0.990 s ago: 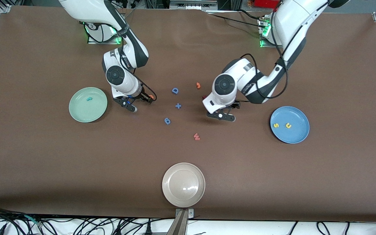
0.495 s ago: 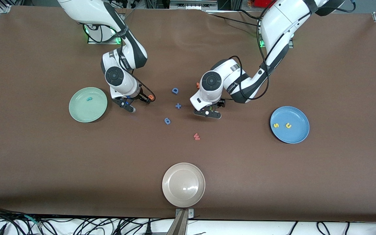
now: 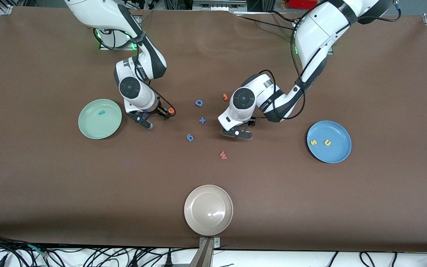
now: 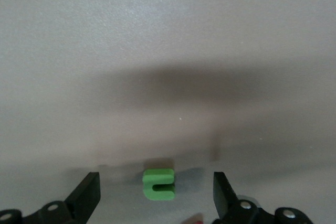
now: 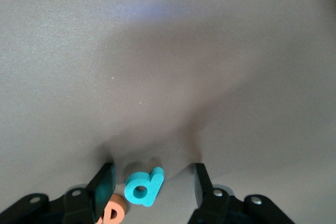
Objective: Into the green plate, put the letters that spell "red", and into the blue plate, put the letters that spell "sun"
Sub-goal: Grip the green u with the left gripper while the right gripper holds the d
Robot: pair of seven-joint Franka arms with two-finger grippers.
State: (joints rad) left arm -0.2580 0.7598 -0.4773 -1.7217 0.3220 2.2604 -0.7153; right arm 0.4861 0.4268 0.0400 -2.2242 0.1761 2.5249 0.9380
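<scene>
My left gripper's fingers are level with the green "u", one on either side, so it is now time to close on the "u".
In the left wrist view the olive-green "u" (image 4: 158, 184) lies flat on the table between the wide-apart fingers of my left gripper (image 4: 156, 196), touching neither. That gripper (image 3: 237, 132) is low over the table's middle and hides the "u" in the front view. My right gripper (image 5: 152, 187) is open around the teal "d" (image 5: 143, 186), with the orange "e" (image 5: 113, 212) beside one finger. From the front, the right gripper (image 3: 153, 117) is beside the green plate (image 3: 89, 128), which holds the teal "r" (image 3: 101, 112). The blue plate (image 3: 337, 154) holds the yellow "s" (image 3: 313, 142) and "n" (image 3: 327, 142).
A blue "D" (image 3: 198, 103), a blue plus (image 3: 202, 120) and a blue "6" (image 3: 190, 137) lie between the two grippers. An orange hook piece (image 3: 225, 97) and a red "w" (image 3: 223, 155) lie near the left gripper. A beige plate (image 3: 198, 222) stands at the table's near edge.
My left gripper has swung toward the right arm's end of the table and come down around the green "u". The right gripper has barely shifted.
</scene>
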